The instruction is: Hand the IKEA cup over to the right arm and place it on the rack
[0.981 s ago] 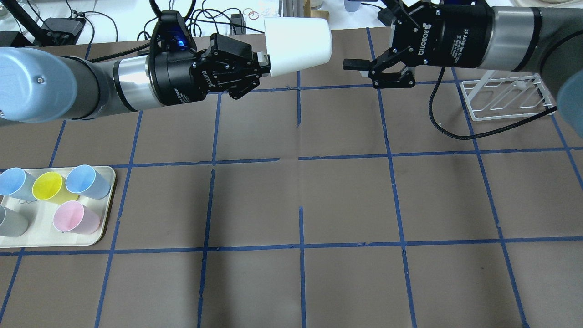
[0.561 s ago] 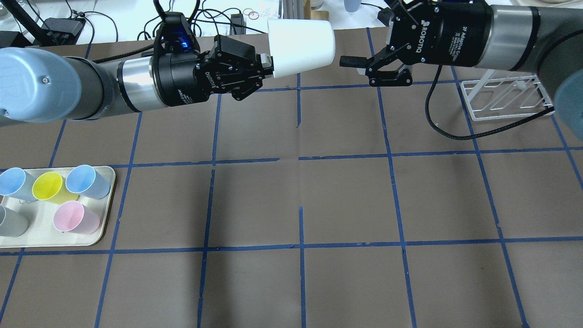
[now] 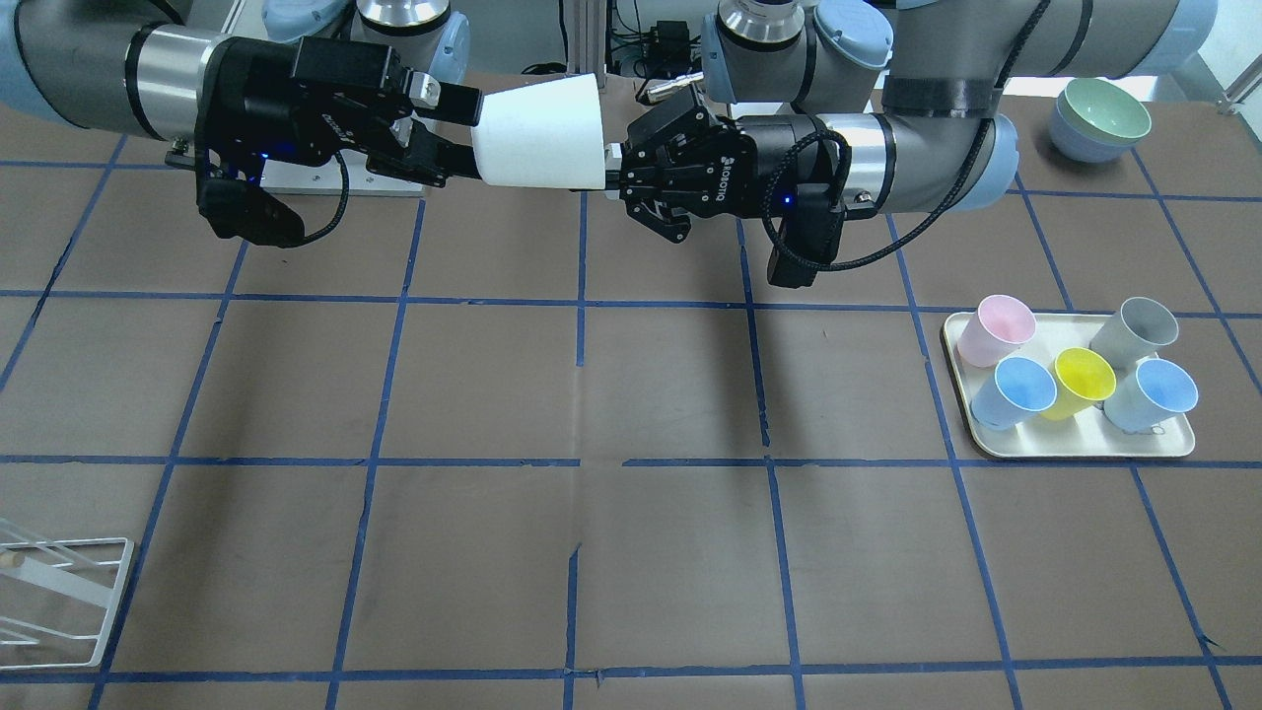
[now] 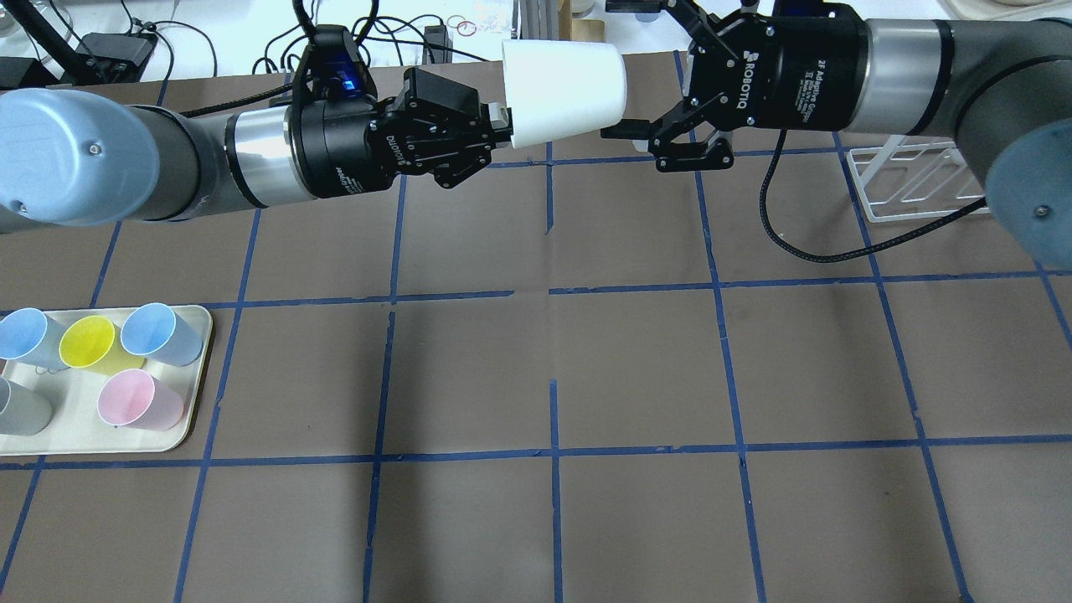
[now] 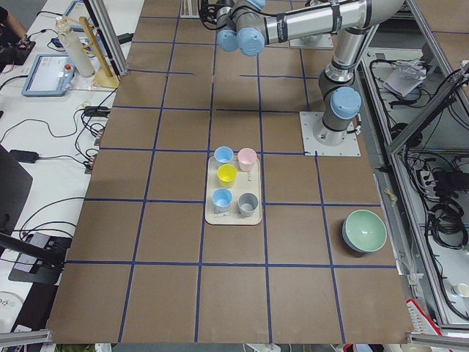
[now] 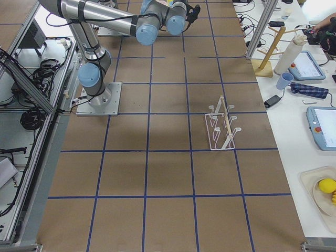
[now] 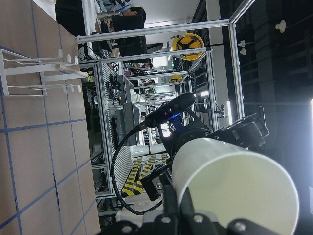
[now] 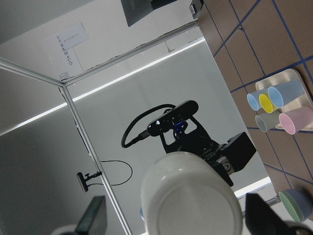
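The IKEA cup needs to go over to the rack, so my right gripper will next grab the cup by its base end [image 8: 191, 205].
The almost-white IKEA cup [image 4: 561, 88] is held sideways in the air over the table's far side. My left gripper [image 4: 502, 117] is shut on its wide rim, as the front view shows [image 3: 611, 170]. My right gripper [image 4: 615, 67] is open, with one finger on each side of the cup's narrow closed end and gaps between. In the right wrist view the cup's base [image 8: 190, 200] sits between the two spread fingers [image 8: 93, 218]. The left wrist view shows the cup [image 7: 234, 186] close up. The white wire rack [image 4: 921, 176] stands on the table under my right forearm.
A cream tray [image 4: 188, 402] at the near left holds blue, yellow, pink and grey cups. A green bowl [image 3: 1099, 118] stands by the left arm's base. Cables and gear lie past the table's far edge. The rack also shows in the right side view [image 6: 223, 126].
My left gripper has carried the cup slightly to the right. My right gripper has moved left, still open, from beside the cup to having its fingers around the cup's narrow end.
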Robot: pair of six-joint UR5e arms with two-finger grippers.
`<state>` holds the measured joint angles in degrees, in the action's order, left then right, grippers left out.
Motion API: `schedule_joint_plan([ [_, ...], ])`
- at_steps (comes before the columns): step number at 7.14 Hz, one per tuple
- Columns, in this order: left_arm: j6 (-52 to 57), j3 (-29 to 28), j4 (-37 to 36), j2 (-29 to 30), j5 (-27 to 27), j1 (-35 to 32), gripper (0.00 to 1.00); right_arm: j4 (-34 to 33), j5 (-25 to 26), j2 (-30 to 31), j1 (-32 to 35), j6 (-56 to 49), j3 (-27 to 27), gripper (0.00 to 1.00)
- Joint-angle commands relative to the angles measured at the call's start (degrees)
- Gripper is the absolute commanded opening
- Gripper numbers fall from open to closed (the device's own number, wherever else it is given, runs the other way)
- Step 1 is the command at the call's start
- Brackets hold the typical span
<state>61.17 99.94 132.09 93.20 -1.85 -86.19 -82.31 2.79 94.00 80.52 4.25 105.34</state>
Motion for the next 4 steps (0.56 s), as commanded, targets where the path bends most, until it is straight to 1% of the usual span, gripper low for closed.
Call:
schedule_joint_plan([
  [1, 0.0, 0.1, 0.0, 0.1, 0.0, 0.0, 0.0, 0.2, 0.0, -0.1, 0.5, 0.2, 0.0, 0.87],
  [2, 0.0, 0.1, 0.0, 0.1, 0.0, 0.0, 0.0, 0.3, 0.1, -0.1, 0.5, 0.3, 0.0, 0.76],
  [4, 0.0, 0.1, 0.0, 0.1, 0.0, 0.0, 0.0, 0.3, 0.1, -0.1, 0.5, -0.4, 0.0, 0.35],
])
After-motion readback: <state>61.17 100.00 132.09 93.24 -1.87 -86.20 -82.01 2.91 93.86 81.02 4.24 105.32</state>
